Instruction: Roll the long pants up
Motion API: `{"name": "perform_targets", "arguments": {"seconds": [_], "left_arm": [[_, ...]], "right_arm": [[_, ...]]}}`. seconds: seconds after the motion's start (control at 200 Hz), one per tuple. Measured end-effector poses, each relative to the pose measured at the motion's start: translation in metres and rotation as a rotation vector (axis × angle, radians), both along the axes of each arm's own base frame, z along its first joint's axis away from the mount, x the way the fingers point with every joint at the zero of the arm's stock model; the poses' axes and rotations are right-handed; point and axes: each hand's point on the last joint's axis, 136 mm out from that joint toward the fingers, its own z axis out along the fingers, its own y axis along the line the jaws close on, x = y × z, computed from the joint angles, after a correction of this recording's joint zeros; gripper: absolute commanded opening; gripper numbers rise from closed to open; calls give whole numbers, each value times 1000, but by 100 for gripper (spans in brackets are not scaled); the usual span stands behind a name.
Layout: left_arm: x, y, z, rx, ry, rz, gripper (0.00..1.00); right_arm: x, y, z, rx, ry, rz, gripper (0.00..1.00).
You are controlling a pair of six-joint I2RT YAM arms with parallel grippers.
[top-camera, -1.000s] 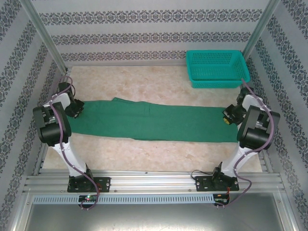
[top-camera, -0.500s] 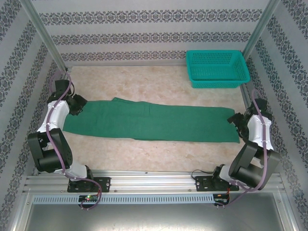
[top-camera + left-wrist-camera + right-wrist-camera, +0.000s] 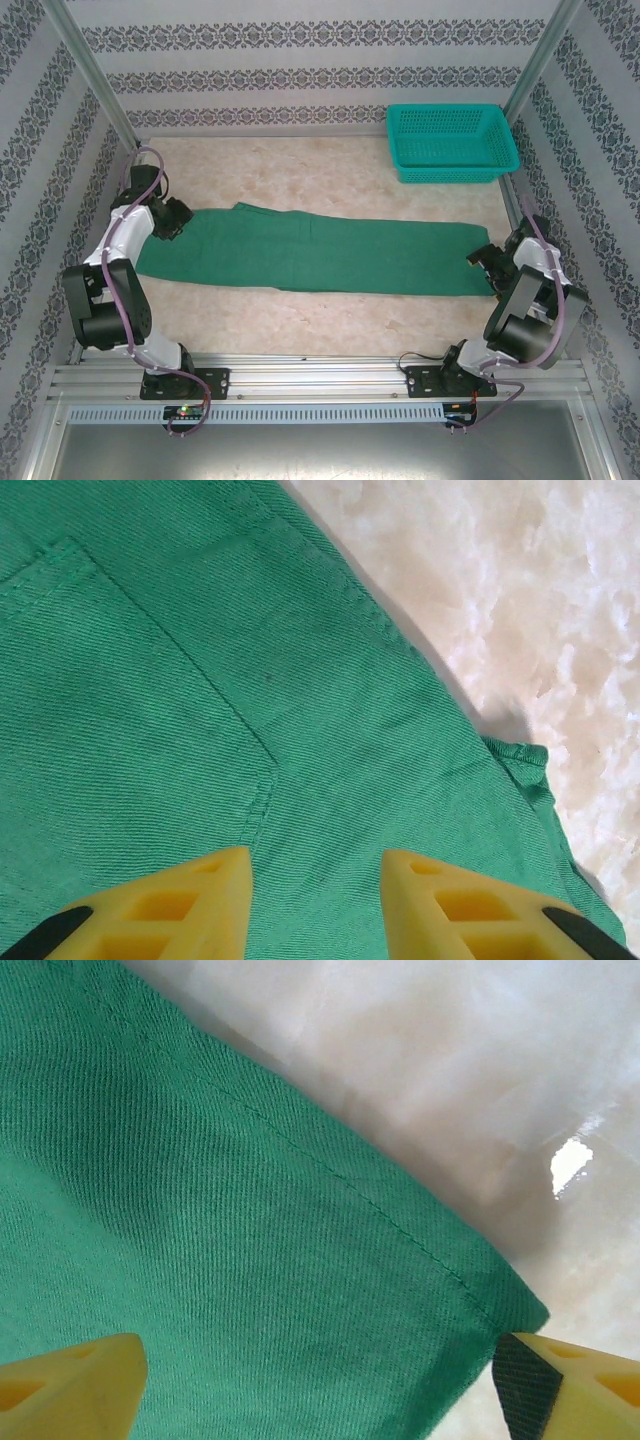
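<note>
I need to grab the long pants [image 3: 320, 250] by the hem corner [image 3: 490, 289] with my right gripper next, to roll them inward.
The long pants [image 3: 320, 250] lie flat and stretched out across the table, waist at the left, leg hems at the right. My left gripper [image 3: 170, 222] hovers over the waist end. In the left wrist view its yellow fingers [image 3: 200, 900] stand apart above the green cloth [image 3: 150, 680] beside a pocket seam, so the left gripper [image 3: 315, 865] is open and holds nothing. My right gripper [image 3: 485, 262] sits at the hem end. The right wrist view shows the right gripper [image 3: 320, 1360] wide open over the hem corner [image 3: 200, 1210], nothing gripped.
A teal mesh basket [image 3: 450, 142] stands at the back right corner. The marbled tabletop [image 3: 300, 165] shows bare behind and in front of the pants. Patterned walls and metal posts close in the left, right and back sides.
Both grippers have opened at the ends of the pants. Both arms have lifted, their elbows swinging toward the near edge. The right gripper slid a little nearer along the hem.
</note>
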Motion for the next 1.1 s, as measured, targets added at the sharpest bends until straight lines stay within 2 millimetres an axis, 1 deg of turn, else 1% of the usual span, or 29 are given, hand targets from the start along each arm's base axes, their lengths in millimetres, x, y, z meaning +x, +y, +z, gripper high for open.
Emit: {"name": "perform_targets", "arguments": {"seconds": [0.185, 0.315, 0.345, 0.385, 0.455, 0.525, 0.585, 0.649, 0.669, 0.709, 0.739, 0.759, 0.774, 0.949, 1.024, 1.099], "left_arm": [[5, 0, -8, -2, 19, -6, 39], [6, 0, -15, -12, 38, -9, 38], [6, -1, -17, -16, 41, -11, 38], [7, -2, -20, -21, 46, -12, 37], [8, -2, -25, -24, 53, -13, 37], [8, -1, -29, -26, 61, -13, 37], [9, -1, -31, -27, 65, -14, 37], [10, -2, -34, -31, 66, -15, 36], [10, -2, -34, -34, 66, -16, 36], [11, -3, -35, -38, 66, -18, 36], [12, -3, -36, -41, 67, -20, 36], [12, -4, -37, -43, 67, -21, 36], [12, -4, -37, -45, 67, -22, 36], [13, -5, -36, -49, 62, -28, 35], [14, -5, -36, -49, 57, -28, 33], [15, -5, -36, -50, 54, -29, 32]], "right_arm": [[0, 0, -15, 27, 36, -7, 91], [0, 1, -18, 31, 44, -7, 91], [0, 0, -19, 32, 48, -7, 90], [0, 0, -20, 34, 56, -7, 85], [1, -2, -21, 39, 70, -6, 73], [4, -4, -22, 42, 78, -5, 58], [7, -5, -22, 46, 77, -9, 39], [10, -6, -23, 48, 74, -9, 23], [11, -6, -24, 49, 73, -7, 20], [13, -7, -24, 53, 72, -9, 18], [15, -7, -24, 56, 68, -5, 9], [16, -7, -23, 57, 65, 4, 6], [17, -7, -23, 61, 62, -5, 0], [19, -11, -20, 60, 41, -17, 0], [18, -21, -17, 51, 23, -51, 0], [14, -36, -10, 25, -3, -99, 0]]}}
